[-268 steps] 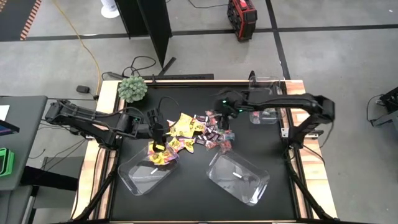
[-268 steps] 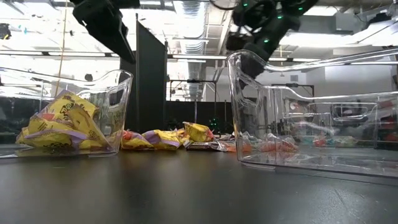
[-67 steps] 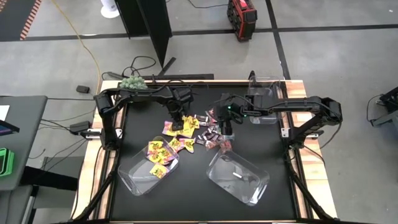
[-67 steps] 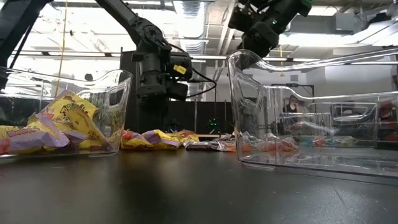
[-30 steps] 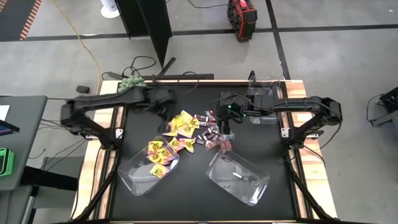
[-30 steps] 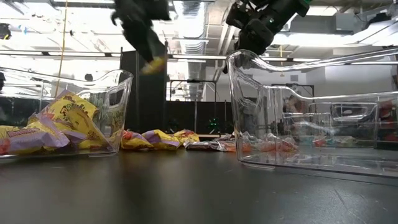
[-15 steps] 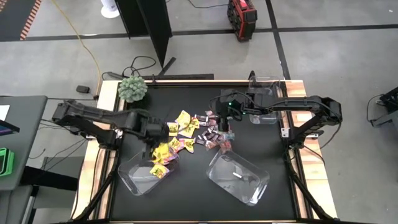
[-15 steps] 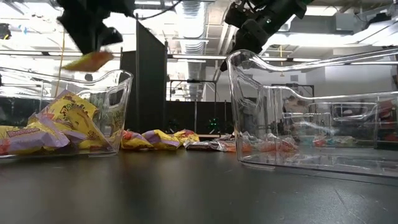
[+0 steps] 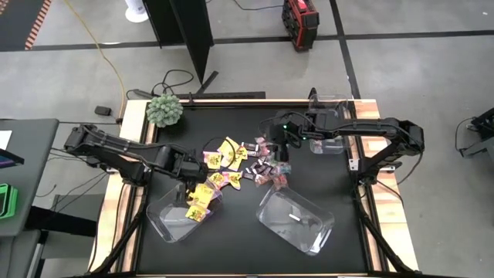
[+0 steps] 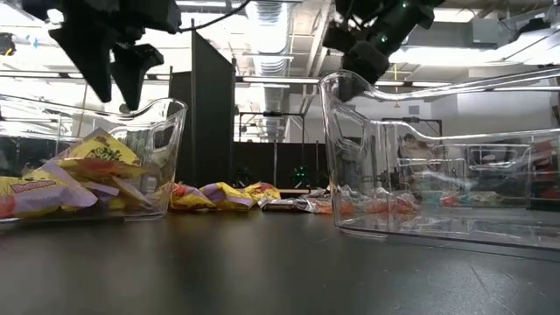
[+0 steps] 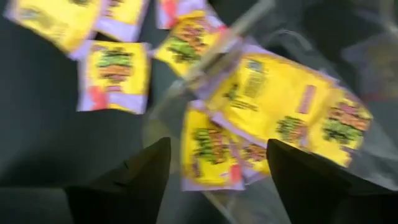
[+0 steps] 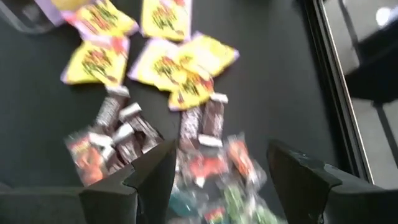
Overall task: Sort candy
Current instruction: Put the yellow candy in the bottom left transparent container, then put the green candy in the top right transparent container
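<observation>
My right gripper is to grab a wrapped sweet by its clear wrapper. Then I can sort the wrapped sweets from the bars.
A loose pile of candy (image 9: 245, 164) lies mid-table: yellow packets (image 12: 168, 62), dark mini bars (image 12: 202, 121) and teal-and-pink wrappers (image 12: 233, 155). More yellow packets (image 9: 198, 204) lie in the clear near-left bin (image 9: 164, 222), heaped against its wall (image 10: 166, 131). My left gripper (image 9: 190, 177) hangs open and empty above that bin's far end, over the packets (image 11: 273, 106). My right gripper (image 9: 276, 153) is open and empty, raised over the pile's right part, above the bars and teal-and-pink sweets.
A second clear bin (image 9: 297, 220) sits near-right of the pile, and a third (image 9: 328, 130) stands at the far right behind my right arm. The fuzzy green ball plant (image 9: 164, 110) sits on the far-left corner. Bare black tabletop lies along the near edge.
My left gripper carried a yellow packet from above the pile toward the near-left bin, stopped over it and let go. The packet dropped in and now lies on the heap of yellow packets there.
</observation>
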`<state>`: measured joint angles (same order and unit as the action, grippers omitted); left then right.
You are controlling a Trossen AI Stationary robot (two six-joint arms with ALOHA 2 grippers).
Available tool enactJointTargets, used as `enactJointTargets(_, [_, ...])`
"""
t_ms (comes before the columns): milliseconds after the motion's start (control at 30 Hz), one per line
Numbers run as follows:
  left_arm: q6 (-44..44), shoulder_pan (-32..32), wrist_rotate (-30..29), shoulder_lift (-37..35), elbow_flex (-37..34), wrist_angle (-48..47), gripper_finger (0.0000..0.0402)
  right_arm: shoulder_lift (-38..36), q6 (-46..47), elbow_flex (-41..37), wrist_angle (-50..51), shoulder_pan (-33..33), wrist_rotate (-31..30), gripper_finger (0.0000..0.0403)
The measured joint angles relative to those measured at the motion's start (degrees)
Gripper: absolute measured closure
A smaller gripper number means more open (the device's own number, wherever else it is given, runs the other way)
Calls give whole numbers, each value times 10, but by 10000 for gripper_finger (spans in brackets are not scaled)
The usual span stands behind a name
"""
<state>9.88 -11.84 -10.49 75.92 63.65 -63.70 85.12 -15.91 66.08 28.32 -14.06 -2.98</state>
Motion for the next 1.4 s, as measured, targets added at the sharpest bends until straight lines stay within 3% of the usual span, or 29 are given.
enactJointTargets(533, [-17, 0, -198, -67, 5, 105, 141, 5, -9, -62, 22, -141, 5, 138])
enactJointTargets(733, [-54, 0, -211, -71, 5, 153, 142, 26, -31, -61, 22, -153, 32, 138])
enactJointTargets(1400, [-56, 0, -225, -70, 5, 162, 142, 250, -28, 56, 65, -151, 27, 140])
